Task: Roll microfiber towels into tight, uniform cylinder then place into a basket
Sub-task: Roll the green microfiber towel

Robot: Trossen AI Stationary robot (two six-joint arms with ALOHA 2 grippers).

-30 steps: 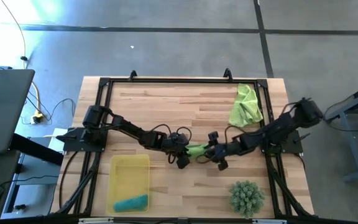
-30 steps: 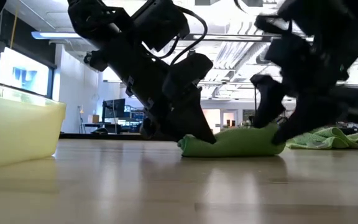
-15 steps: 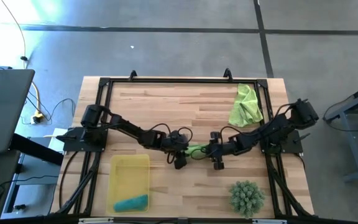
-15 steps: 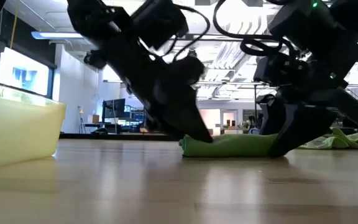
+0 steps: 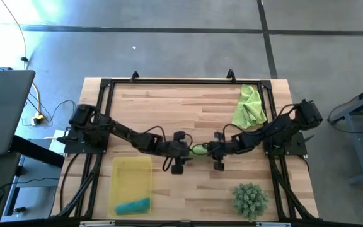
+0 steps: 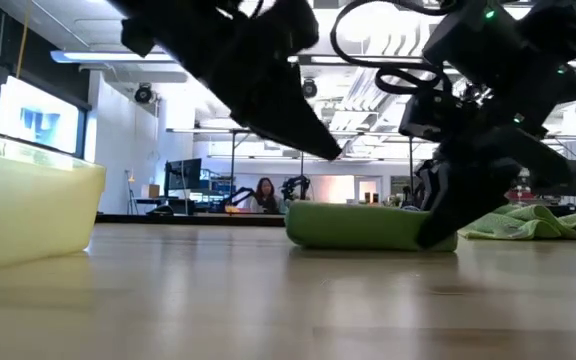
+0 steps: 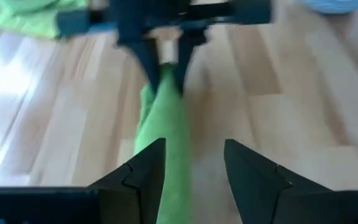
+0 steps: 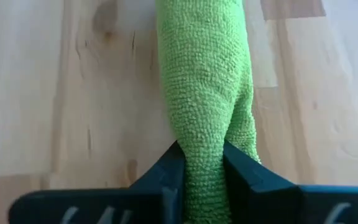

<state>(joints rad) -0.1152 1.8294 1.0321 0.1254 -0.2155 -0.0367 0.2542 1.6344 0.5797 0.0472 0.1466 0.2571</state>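
I will next grab the rolled lime green towel's long sides with my left gripper to fill the yellow basket [image 5: 131, 170].
A lime green microfiber towel, rolled into a short cylinder [image 6: 363, 226], lies on the wooden table between my two grippers [image 5: 198, 149]. My right gripper [image 8: 202, 168] is shut on its right end [image 6: 436, 225]. My left gripper [image 7: 194, 168] is open and hangs above the roll's left end [image 6: 330, 150], clear of it. A second lime green towel [image 5: 249, 107] lies crumpled at the far right. The teal towel [image 5: 133, 205] lies in the yellow basket [image 5: 131, 170] at the near left. My right gripper pinches the rolled towel's right end [image 8: 204, 146] between its two fingers [image 8: 166, 171]. The fingers slant down from the table's right side and lie along the roll. The roll lies level on the table, dented in where the fingers close on it.
A spiky green ball-shaped plant [image 5: 251, 198] stands at the near right. A black frame [image 5: 188, 81] runs around the table's edges. The basket's wall [image 6: 28, 215] rises at the left in the low view. Bare wood lies across the far middle.
My right gripper has shut on the roll's right end, sinking a little and rolling its wrist. My left gripper has risen off the roll's left end and rolled its wrist. The roll has stayed on the table.
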